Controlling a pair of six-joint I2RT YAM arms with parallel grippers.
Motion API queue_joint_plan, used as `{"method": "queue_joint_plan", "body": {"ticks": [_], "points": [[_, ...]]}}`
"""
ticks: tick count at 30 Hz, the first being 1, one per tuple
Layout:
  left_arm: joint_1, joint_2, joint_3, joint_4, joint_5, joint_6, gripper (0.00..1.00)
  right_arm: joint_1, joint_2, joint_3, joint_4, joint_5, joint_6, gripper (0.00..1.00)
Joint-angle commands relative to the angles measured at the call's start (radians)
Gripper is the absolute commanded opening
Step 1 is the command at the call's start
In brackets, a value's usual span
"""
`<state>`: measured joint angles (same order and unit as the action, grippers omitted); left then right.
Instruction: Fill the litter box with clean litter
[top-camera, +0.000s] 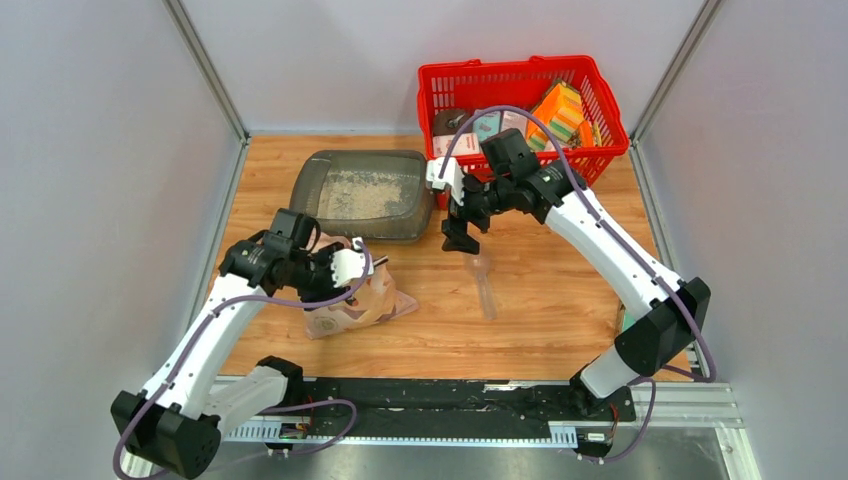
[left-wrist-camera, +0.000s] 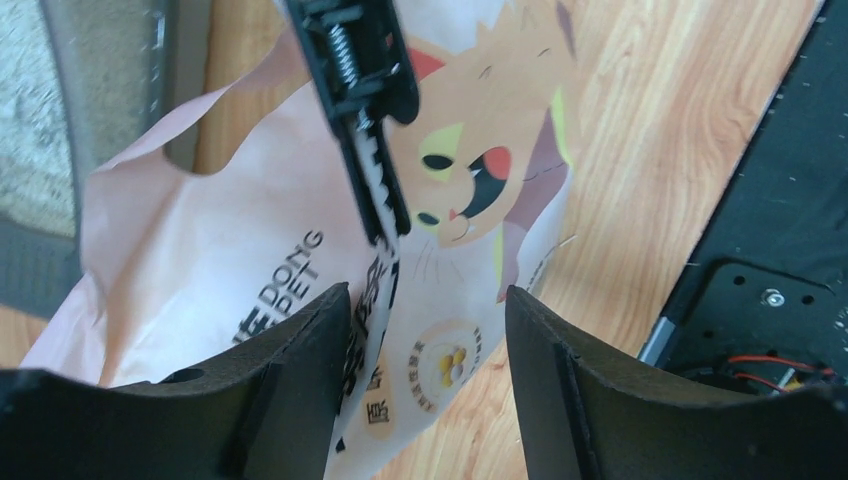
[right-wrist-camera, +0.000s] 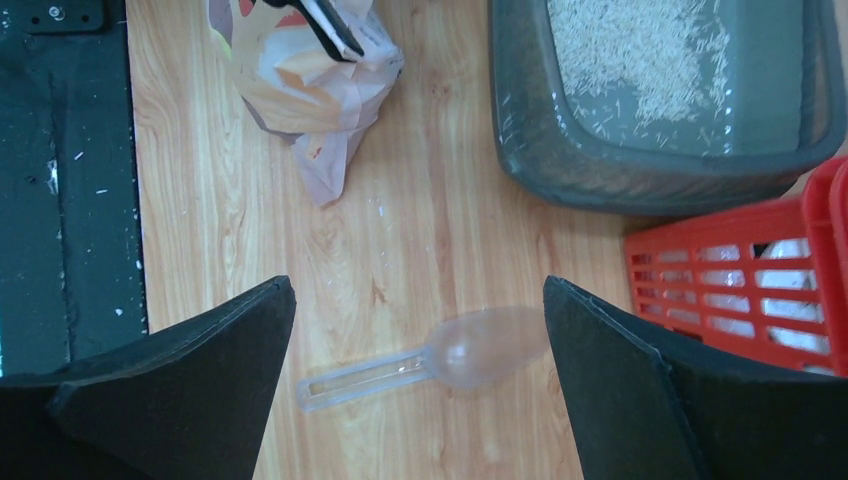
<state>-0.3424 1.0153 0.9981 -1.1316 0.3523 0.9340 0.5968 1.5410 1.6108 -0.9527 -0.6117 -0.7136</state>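
Observation:
The black spring clip needs its jaws free to unclip the litter bag. My right gripper will reach the clip and grab it across its handle end (top-camera: 380, 262) (right-wrist-camera: 337, 35).
The dark grey litter box (top-camera: 325, 165) stands at the back of the wooden table, and a patch of pale clean litter (top-camera: 372, 192) covers part of its floor (right-wrist-camera: 640, 50). Its pinkish-cream bag (top-camera: 350, 305) with a cartoon cat lies slumped at front left. My left gripper (top-camera: 366, 274) is at the bag's top, open; a fold of the bag (left-wrist-camera: 300, 270) hangs between its fingers, against the left one. My right gripper (top-camera: 460, 243) hovers open (right-wrist-camera: 419, 285) above a translucent scoop (right-wrist-camera: 440, 355) that lies flat on the table.
A black spring clip (left-wrist-camera: 360, 90) sits on the bag's top. A red mesh basket (top-camera: 430, 95) with boxes stands at back right, beside the litter box. The black base rail (top-camera: 450, 395) runs along the near edge. Grey walls close in both sides.

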Motion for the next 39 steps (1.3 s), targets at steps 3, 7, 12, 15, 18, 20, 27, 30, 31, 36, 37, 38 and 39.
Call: {"method": "queue_joint_plan", "body": {"ticks": [3, 7, 12, 15, 18, 20, 27, 30, 31, 36, 37, 38, 39], "points": [[0.107, -0.06, 0.011, 0.082, -0.046, -0.092, 0.66, 0.032, 0.042, 0.095, 0.026, -0.028, -0.055, 1.0], [0.196, -0.07, 0.069, 0.118, 0.037, -0.104, 0.67, 0.052, 0.05, 0.096, 0.071, -0.052, -0.06, 1.0], [0.263, -0.061, 0.132, -0.063, 0.168, 0.091, 0.72, 0.095, 0.103, 0.133, 0.081, -0.109, -0.142, 1.0], [0.299, -0.031, 0.125, -0.097, 0.2, 0.124, 0.72, 0.141, 0.152, 0.109, 0.173, -0.129, -0.161, 1.0], [0.321, -0.012, 0.105, -0.05, 0.206, 0.102, 0.72, 0.178, 0.238, 0.104, 0.274, -0.151, -0.109, 1.0], [0.338, -0.008, 0.108, -0.013, 0.218, 0.071, 0.72, 0.205, 0.293, 0.133, 0.293, -0.158, -0.086, 1.0], [0.422, -0.023, 0.137, -0.013, 0.269, -0.021, 0.71, 0.247, 0.452, 0.19, 0.385, -0.158, -0.003, 0.98], [0.447, -0.035, 0.128, -0.039, 0.286, -0.011, 0.71, 0.247, 0.478, 0.182, 0.41, -0.143, 0.029, 0.82], [0.45, -0.035, 0.122, -0.039, 0.287, -0.003, 0.71, 0.247, 0.479, 0.179, 0.408, -0.143, 0.032, 0.73], [0.457, -0.027, 0.106, -0.023, 0.33, 0.034, 0.71, 0.235, 0.42, 0.172, 0.349, -0.158, 0.016, 0.15], [0.456, -0.009, 0.122, -0.025, 0.341, 0.052, 0.71, 0.229, 0.406, 0.17, 0.333, -0.161, 0.01, 0.07], [0.456, 0.002, 0.131, -0.025, 0.35, 0.063, 0.71, 0.225, 0.38, 0.17, 0.301, -0.164, -0.003, 0.03], [0.456, 0.012, 0.14, -0.023, 0.368, 0.071, 0.71, 0.221, 0.369, 0.172, 0.283, -0.169, -0.006, 0.0]]}}
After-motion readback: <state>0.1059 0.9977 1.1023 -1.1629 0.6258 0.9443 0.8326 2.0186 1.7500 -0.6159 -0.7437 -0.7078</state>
